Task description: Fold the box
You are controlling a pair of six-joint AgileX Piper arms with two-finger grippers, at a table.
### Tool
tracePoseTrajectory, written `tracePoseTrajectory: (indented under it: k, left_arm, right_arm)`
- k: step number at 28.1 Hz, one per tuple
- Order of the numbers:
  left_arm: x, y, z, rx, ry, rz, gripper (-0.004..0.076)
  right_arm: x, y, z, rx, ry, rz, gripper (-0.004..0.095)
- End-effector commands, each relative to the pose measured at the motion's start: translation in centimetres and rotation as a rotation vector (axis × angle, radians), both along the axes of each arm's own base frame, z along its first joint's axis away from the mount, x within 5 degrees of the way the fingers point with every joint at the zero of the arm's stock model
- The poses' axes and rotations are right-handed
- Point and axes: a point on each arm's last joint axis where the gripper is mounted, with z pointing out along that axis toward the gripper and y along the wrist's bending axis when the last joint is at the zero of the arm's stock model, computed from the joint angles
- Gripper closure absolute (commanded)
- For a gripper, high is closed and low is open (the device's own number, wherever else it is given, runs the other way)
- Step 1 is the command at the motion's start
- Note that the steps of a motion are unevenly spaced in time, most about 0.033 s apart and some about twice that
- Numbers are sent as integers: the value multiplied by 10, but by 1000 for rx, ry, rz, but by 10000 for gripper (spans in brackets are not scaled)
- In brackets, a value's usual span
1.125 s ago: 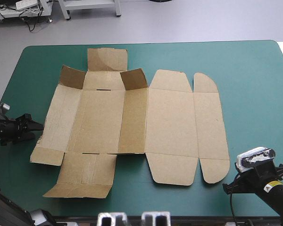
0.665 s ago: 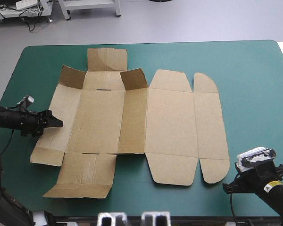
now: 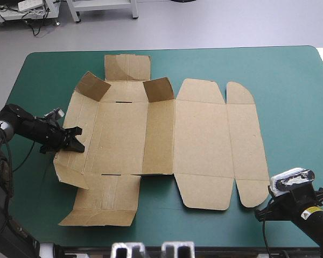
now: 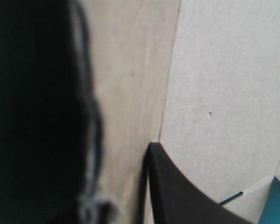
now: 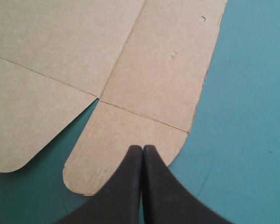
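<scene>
My left gripper pinches the brown box by the outer edge of its tilted-up side panel next, since most of the brown box (image 3: 199,134) lies flat on the cover.
The brown box (image 3: 199,134) lies as a cut sheet on the teal-green cover, mostly flat. Its two far corner flaps (image 3: 92,85) stand raised, and its left wall panel (image 3: 75,115) is tilted up at the near end. My left gripper (image 3: 74,141) is at that panel's outer edge, fingers nearly closed. In the left wrist view one black finger (image 4: 177,186) rests against the board (image 4: 224,70), and a dark blur hides the other side. My right gripper (image 5: 142,149) is shut, its tip over the small near flap (image 5: 126,140) of the rightmost panel, by the table's near right corner (image 3: 260,213).
Bare teal-green cover (image 3: 296,107) runs along the right of the sheet, with a narrower strip at the far edge. The near-left flap (image 3: 102,201) reaches close to the table's front edge.
My left gripper moved right onto the left panel and nearly closed. The whole sheet slid right and the left panel tipped up. The right arm stayed put.
</scene>
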Motion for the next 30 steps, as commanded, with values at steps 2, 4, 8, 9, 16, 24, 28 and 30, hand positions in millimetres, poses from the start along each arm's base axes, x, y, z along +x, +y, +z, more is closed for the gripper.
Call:
tracePoseTrajectory:
  k: [2, 4, 8, 9, 16, 24, 28, 30]
  left_arm:
    - [-9, -11, 8, -46, 45, -105, 732]
    - [-7, -13, 12, -78, 2, -114, 732]
    - [-6, -25, 37, -136, -173, -171, 732]
    - [-8, -27, 44, -122, -209, -207, 732]
    - [-8, -62, 109, -36, -478, -411, 731]
    - [-5, -120, 193, 87, -856, -749, 729]
    - [-5, -137, 217, 276, -896, -832, 728]
    - [-8, -146, 226, 380, -955, -959, 729]
  right_arm:
    - [4, 0, 11, 14, -67, -7, 932]
    - [4, 0, 11, 14, -67, -7, 932]
    - [4, 0, 11, 10, -67, -5, 932]
    - [4, 0, 11, 5, -67, 0, 932]
    - [5, 2, 16, 12, -99, 15, 932]
    - [4, 2, 36, 3, -167, 25, 932]
    - [4, 2, 39, 0, -174, 28, 932]
    - [4, 2, 40, 1, -187, 24, 932]
